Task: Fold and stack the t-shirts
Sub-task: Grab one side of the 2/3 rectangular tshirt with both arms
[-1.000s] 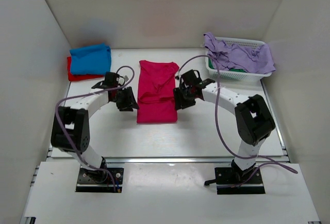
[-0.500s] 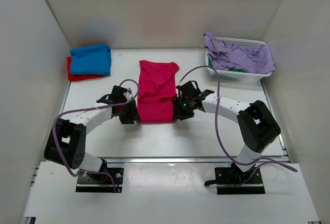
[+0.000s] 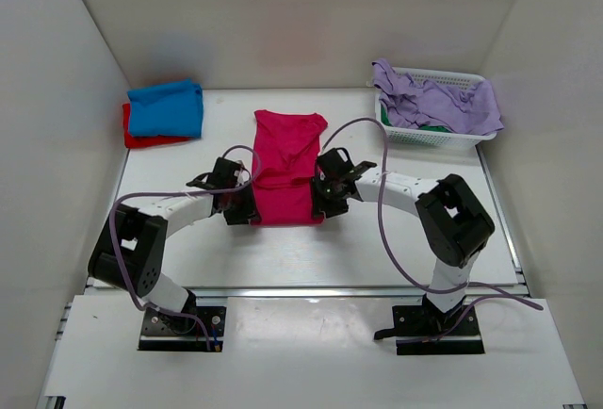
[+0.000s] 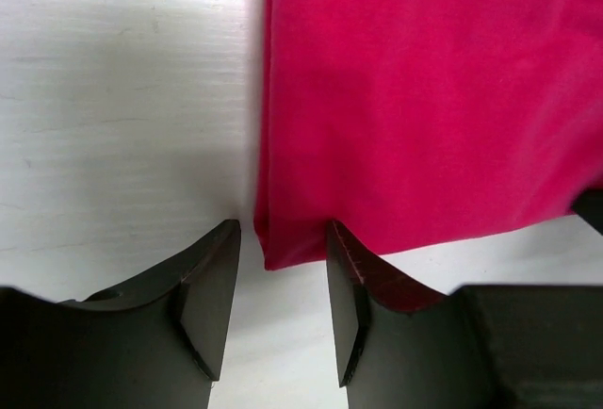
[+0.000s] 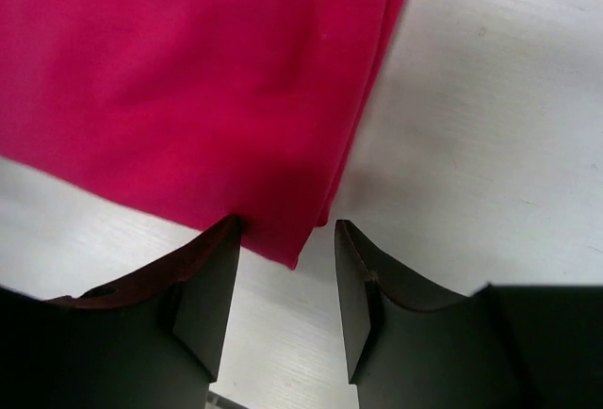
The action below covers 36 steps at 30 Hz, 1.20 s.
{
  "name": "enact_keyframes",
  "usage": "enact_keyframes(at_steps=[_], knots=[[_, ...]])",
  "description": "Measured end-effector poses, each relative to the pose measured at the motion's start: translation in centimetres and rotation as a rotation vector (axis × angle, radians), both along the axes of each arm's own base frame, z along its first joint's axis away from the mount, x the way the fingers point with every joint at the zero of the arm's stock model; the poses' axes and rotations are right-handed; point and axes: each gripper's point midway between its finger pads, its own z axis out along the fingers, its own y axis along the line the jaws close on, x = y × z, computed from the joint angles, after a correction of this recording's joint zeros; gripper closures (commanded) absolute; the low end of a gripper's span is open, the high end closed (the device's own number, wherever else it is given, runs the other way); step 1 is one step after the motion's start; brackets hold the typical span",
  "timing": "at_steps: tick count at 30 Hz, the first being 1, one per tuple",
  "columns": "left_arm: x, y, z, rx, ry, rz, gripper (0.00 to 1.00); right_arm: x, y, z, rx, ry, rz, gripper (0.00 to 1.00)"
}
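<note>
I should fold the near edge of the crimson-pink t-shirt over evenly, so I should next grab its near corner with my left gripper, opposite the corner of my right gripper.
A crimson-pink t-shirt, folded into a long strip, lies flat mid-table. My left gripper sits low at its near left corner, and my right gripper sits at its near right corner. In the left wrist view the shirt's corner pokes between the tips of my open left gripper, unclamped. In the right wrist view the other corner lies likewise between the tips of my open right gripper. A folded blue t-shirt rests on a red t-shirt at the back left.
A white slatted basket stands at the back right, with lilac cloth draped over it and a bit of green inside. White walls enclose the table on three sides. Purple cables loop above both arms.
Both grippers have moved toward me and inward, from beside the pink shirt's middle down to its two near corners. The shirt itself has not shifted.
</note>
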Motion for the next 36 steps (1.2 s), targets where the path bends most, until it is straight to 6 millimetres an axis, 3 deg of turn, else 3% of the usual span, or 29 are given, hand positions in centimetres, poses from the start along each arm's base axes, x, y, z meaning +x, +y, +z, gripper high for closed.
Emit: enact_keyframes(at_steps=[4, 6, 8, 9, 16, 19, 22, 26, 29, 32, 36], knots=[[0.2, -0.5, -0.1, 0.011, -0.020, -0.001, 0.45, 0.2, 0.0, -1.2, -0.064, 0.003, -0.026, 0.64], [0.4, -1.0, -0.1, 0.020, -0.034, -0.010, 0.54, 0.1, 0.1, -1.4, -0.084, -0.003, -0.034, 0.81], [0.7, -1.6, -0.3, 0.020, -0.042, -0.011, 0.73, -0.1, 0.3, -1.6, -0.092, -0.002, -0.040, 0.97], [0.8, -1.8, -0.5, 0.021, -0.046, -0.012, 0.99, -0.2, 0.5, -1.6, -0.086, -0.004, -0.041, 1.00], [1.1, -2.1, -0.4, 0.024, -0.057, -0.031, 1.00, -0.5, 0.5, -1.4, -0.093, -0.003, -0.005, 1.00], [-0.3, -1.4, 0.0, 0.056, -0.005, -0.069, 1.00, -1.7, 0.1, -0.9, -0.115, 0.044, 0.049, 1.00], [-1.6, -1.2, 1.9, 0.075, 0.031, -0.118, 1.00, -3.4, -0.1, 0.7, -0.112, 0.083, 0.106, 1.00], [-2.6, -1.3, 6.9, 0.029, -0.016, -0.165, 1.00, -5.4, -0.1, 5.0, -0.056, 0.078, 0.159, 1.00], [-3.6, -1.3, 9.5, -0.004, -0.054, -0.178, 1.00, -6.9, -0.1, 7.8, -0.003, 0.058, 0.184, 0.99], [-5.0, -1.3, 10.5, -0.033, -0.055, -0.191, 1.00, -8.5, -0.3, 9.7, 0.034, 0.040, 0.203, 0.99], [-6.9, -1.4, 11.2, -0.062, -0.031, -0.203, 1.00, -10.5, -0.8, 10.3, 0.050, 0.059, 0.213, 1.00]])
